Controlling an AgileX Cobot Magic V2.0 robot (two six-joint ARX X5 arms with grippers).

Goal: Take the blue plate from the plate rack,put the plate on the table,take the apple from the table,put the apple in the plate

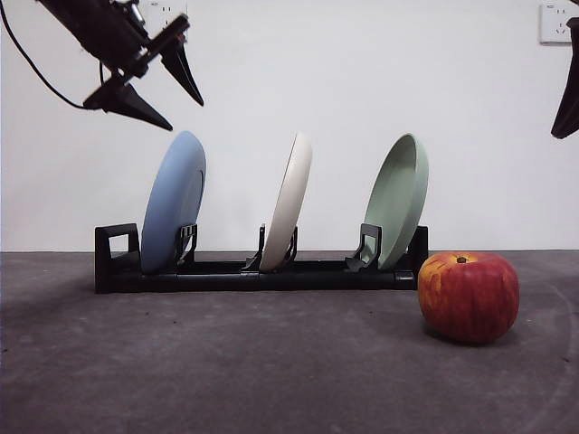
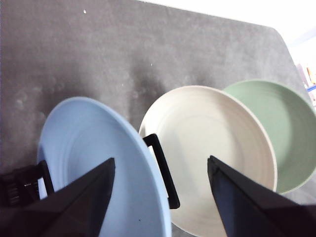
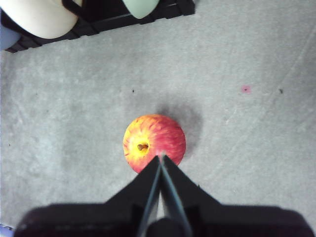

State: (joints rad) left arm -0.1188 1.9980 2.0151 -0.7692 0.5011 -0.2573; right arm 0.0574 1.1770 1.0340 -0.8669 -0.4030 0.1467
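The plate's wide side [image 1: 172, 203] is far broader than the fingers of my left gripper, so my left gripper will next grab the blue plate by its thin top rim [image 1: 187, 136].
The blue plate [image 1: 174, 201] stands on edge in the left slot of the black plate rack [image 1: 258, 273]; it also shows in the left wrist view [image 2: 94, 163]. My left gripper [image 1: 181, 101] is open and hangs just above the blue plate's top rim, its jaws apart over the rim [image 2: 160, 165]. The red apple [image 1: 469, 296] sits on the table [image 1: 226, 362] right of the rack. My right gripper [image 3: 161, 158] is shut and empty, high above the apple [image 3: 154, 141]; it shows only as a black tip at the top right of the front view [image 1: 567, 95].
A cream-white plate [image 1: 288, 201] stands in the rack's middle slot and a pale green plate [image 1: 398, 201] in the right slot. Both show in the left wrist view, cream [image 2: 212, 153] and green [image 2: 279, 123]. A wall socket [image 1: 556, 23] is behind.
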